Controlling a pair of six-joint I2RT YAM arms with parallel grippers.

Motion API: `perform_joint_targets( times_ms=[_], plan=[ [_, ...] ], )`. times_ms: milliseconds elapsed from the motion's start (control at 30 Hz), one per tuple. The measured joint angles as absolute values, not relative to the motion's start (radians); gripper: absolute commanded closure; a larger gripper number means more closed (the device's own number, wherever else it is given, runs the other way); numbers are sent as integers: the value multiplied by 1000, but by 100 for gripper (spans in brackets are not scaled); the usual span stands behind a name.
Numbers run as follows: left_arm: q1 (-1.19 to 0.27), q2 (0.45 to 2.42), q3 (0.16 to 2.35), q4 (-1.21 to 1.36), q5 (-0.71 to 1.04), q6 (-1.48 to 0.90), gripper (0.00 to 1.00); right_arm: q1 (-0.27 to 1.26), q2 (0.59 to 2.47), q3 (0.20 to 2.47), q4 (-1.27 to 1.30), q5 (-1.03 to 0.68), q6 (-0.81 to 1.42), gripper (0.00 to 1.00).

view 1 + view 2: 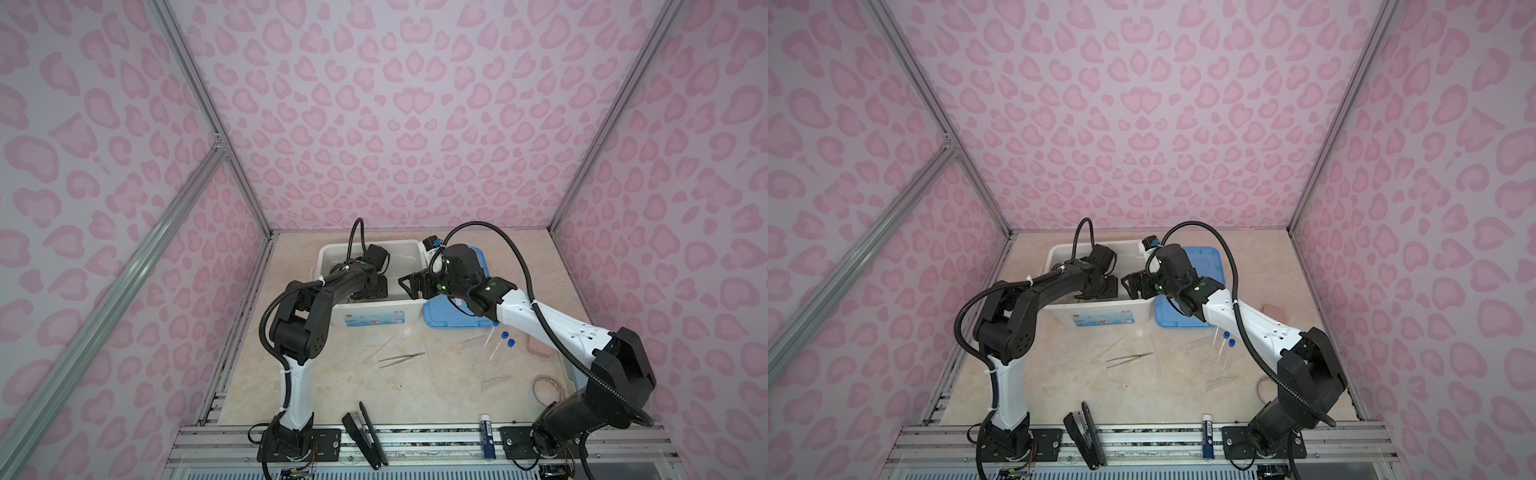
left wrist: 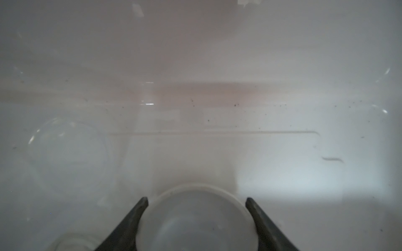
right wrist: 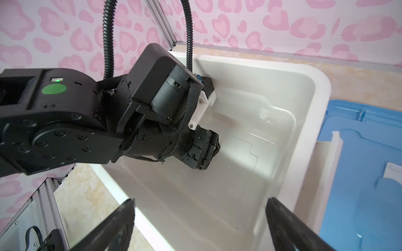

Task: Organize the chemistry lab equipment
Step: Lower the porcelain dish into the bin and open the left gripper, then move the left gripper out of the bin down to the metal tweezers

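The white domed piece (image 2: pixel 195 219) hangs low in my fingers over the open part of the white bin's bottom, so it is time for my left gripper to release it now.
My left gripper (image 2: pixel 196 201) reaches down into the white bin (image 1: pixel 374 316) and is shut on the white domed round piece (image 2: pixel 195 219), its fingers pressing both sides. A clear glass flask (image 2: pixel 67 152) lies on the bin floor beside it. My right gripper (image 3: pixel 201 204) hovers open and empty over the bin's right side (image 3: pixel 322 91). In both top views, metal tweezers (image 1: pixel 401 359) (image 1: pixel 1128 359), a thin clear dropper (image 1: pixel 380 347) and three blue-capped tubes (image 1: pixel 508 338) (image 1: pixel 1228 338) lie on the table in front of the bin.
A blue lid (image 1: pixel 449 322) (image 3: pixel 359 173) lies right of the bin under my right arm. At the table's front edge are a black stapler (image 1: pixel 365 436) and a blue-and-white stick (image 1: pixel 487 436). A tape roll (image 1: pixel 548 388) sits at the right.
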State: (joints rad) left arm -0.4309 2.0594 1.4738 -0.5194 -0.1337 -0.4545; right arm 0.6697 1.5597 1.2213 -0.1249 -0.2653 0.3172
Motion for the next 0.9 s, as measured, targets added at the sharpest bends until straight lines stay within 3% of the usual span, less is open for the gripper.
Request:
perform_joint_targets(
  times_ms=[100,367,900],
  plan=[
    [-433,2059,1474,-516,-127,-456,27,670,1560,1221,-125,-265,318,6],
    [-432,2059,1474,-515,-126,-451,19,672,1560,1221,-125,-265,318,6],
    [-441,1866,1535,-582,-119,-442,17,679,1496,1226,-129,-262,318,6]
  ],
)
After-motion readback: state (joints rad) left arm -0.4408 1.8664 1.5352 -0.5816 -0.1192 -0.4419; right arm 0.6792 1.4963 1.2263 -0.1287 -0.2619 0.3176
